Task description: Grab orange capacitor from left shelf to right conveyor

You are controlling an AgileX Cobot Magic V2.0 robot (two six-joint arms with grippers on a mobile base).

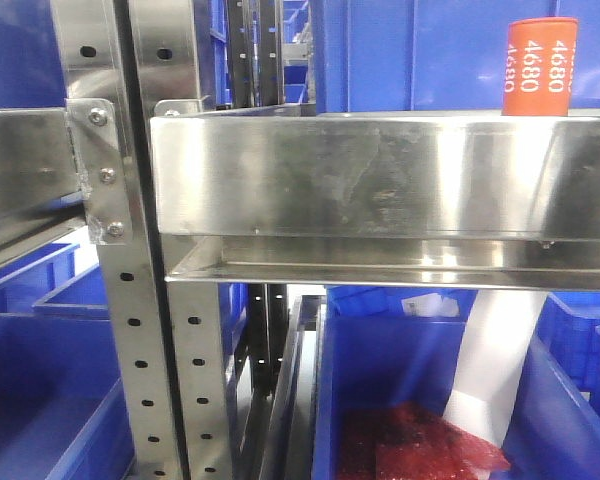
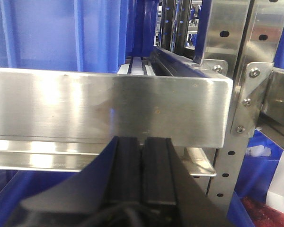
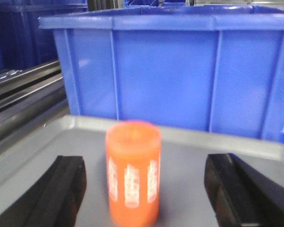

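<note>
The orange capacitor has to go to the right conveyor. My right gripper will grab it by its upright cylindrical body [image 1: 538, 75] next.
The orange capacitor [image 1: 538, 66] stands upright on the right shelf [image 1: 380, 180], behind its shiny steel front rail at the top right of the front view. In the right wrist view the orange capacitor [image 3: 132, 170] stands on a grey tray surface [image 3: 194, 156] between the two black fingers of my right gripper [image 3: 144, 163]. That gripper is open, with a gap on each side of the cylinder. My left gripper [image 2: 142, 142] is shut and empty, its tips just in front of the left shelf's rail [image 2: 109, 109]. The right conveyor is out of view.
A big blue bin [image 3: 180, 71] stands close behind the capacitor. Below the shelf sits another blue bin [image 1: 420, 380] holding red packets [image 1: 420, 445] and a white strip [image 1: 500, 350]. A perforated steel upright [image 1: 130, 330] stands on the left.
</note>
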